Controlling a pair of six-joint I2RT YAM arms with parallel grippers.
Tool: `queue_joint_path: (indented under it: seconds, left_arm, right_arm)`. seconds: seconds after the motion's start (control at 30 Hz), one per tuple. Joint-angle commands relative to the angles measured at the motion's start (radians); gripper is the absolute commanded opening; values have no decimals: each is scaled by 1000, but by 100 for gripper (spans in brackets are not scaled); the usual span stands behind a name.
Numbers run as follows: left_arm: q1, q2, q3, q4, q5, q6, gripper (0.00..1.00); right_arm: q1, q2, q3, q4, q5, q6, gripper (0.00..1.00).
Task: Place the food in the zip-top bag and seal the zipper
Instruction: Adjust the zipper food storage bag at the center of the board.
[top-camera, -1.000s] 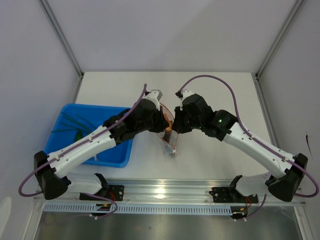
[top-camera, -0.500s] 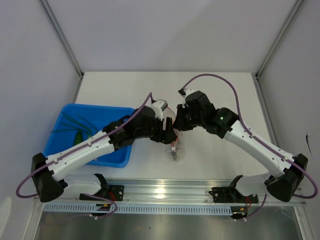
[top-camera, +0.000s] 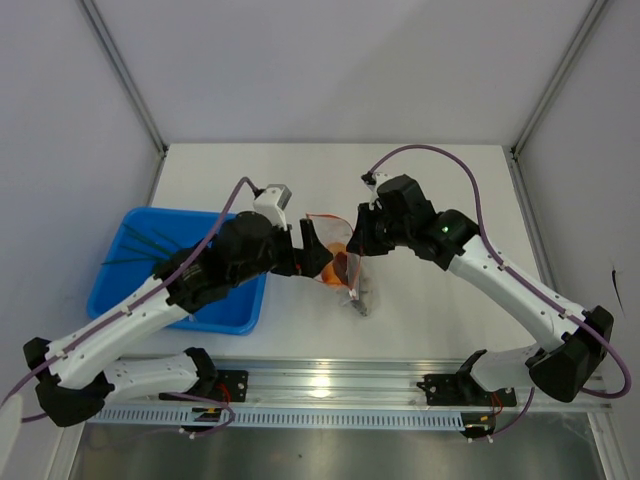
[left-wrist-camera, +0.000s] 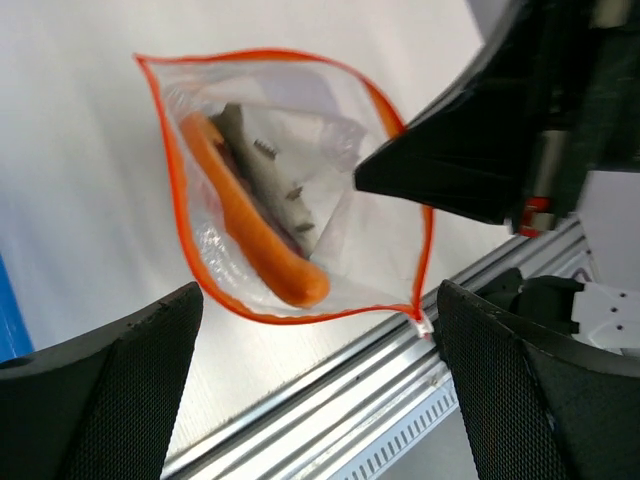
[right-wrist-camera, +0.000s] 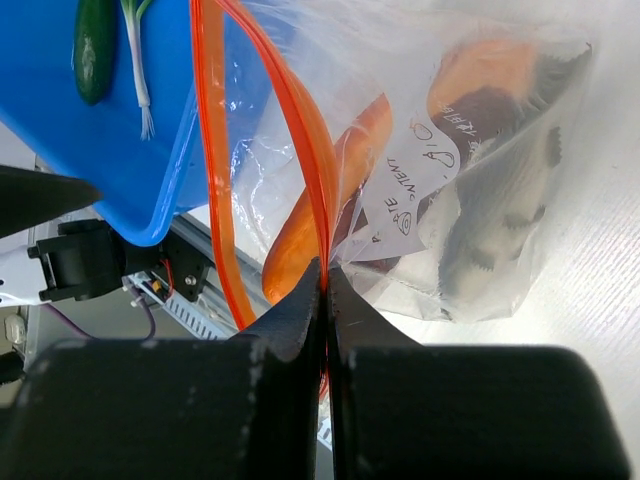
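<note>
My left gripper is still a wide gap away from the red-orange zipper, seen between its fingers and the zipper. It needs to lower about 9 cm and move about 2 cm outward to reach the zipper before it closes on it.
The zip-top bag (top-camera: 338, 268) hangs over the table's middle, and my right gripper (top-camera: 357, 246) is shut on its zipper (right-wrist-camera: 300, 130). In the left wrist view the zipper (left-wrist-camera: 165, 150) forms an open loop around the bag's mouth. Of the food, the meat slab (left-wrist-camera: 250, 230) with its orange rim lies inside the bag (right-wrist-camera: 500, 200). Thin green stalks (top-camera: 150, 245) lie in the blue tray (top-camera: 120, 290). My left gripper (top-camera: 312, 252) is open just left of the bag's mouth, with nothing between its fingers (left-wrist-camera: 120, 380).
The blue tray (right-wrist-camera: 130, 170) stands at the left of the table, close beside the bag. A metal rail (top-camera: 330, 385) runs along the near edge. The right arm's black fingers (left-wrist-camera: 440, 160) reach over the bag's right side.
My left gripper has opened and drawn back left, away from the bag's mouth. The meat slab now lies in the bag. The right gripper has kept its hold on the zipper.
</note>
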Motion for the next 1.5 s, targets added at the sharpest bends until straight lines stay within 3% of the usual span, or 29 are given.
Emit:
queue_joint_path:
  seconds: [0.0, 0.2, 0.37, 0.43, 0.57, 0.83, 0.93, 0.97, 1.13, 1.27, 1.37, 1.47]
  left_arm:
    - [-5, 62, 36, -133, -51, -84, 99]
    - [24, 183, 67, -219, -53, -200, 100]
    - [75, 226, 29, -162, 9, -223, 99]
    - [99, 215, 1, -106, 45, -229, 89]
    - [118, 189, -46, -37, 70, -231, 58]
    - [118, 223, -70, 10, 130, -219, 33]
    - [118, 225, -60, 28, 153, -203, 17]
    - [118, 221, -57, 36, 168, -190, 3]
    - [118, 153, -24, 161, 291, -82, 1]
    - [122, 137, 94, 226, 449, 23, 1]
    - [122, 114, 122, 292, 544, -1, 1]
    - [122, 102, 107, 284, 527, -33, 1]
  right_arm:
    - [-3, -17, 37, 28, -18, 9, 0]
    - [-3, -22, 31, 12, -1, 0, 0]
    - [-3, -26, 31, 9, 0, -1, 0]
    - [-3, -28, 31, 6, 3, -3, 0]
    - [-3, -39, 22, 5, 9, -4, 0]
    - [-3, -40, 9, 17, 11, -4, 0]
    - [-3, -34, 6, 21, 13, -4, 0]
    - [-3, -31, 8, 23, 13, -6, 0]
    - [-9, -8, 21, 20, 48, -35, 0]
    - [-10, 12, 138, -58, 129, -92, 0]
    - [-3, -28, 195, -81, 166, -113, 0]
    - [2, -66, 189, -66, 164, -113, 0]
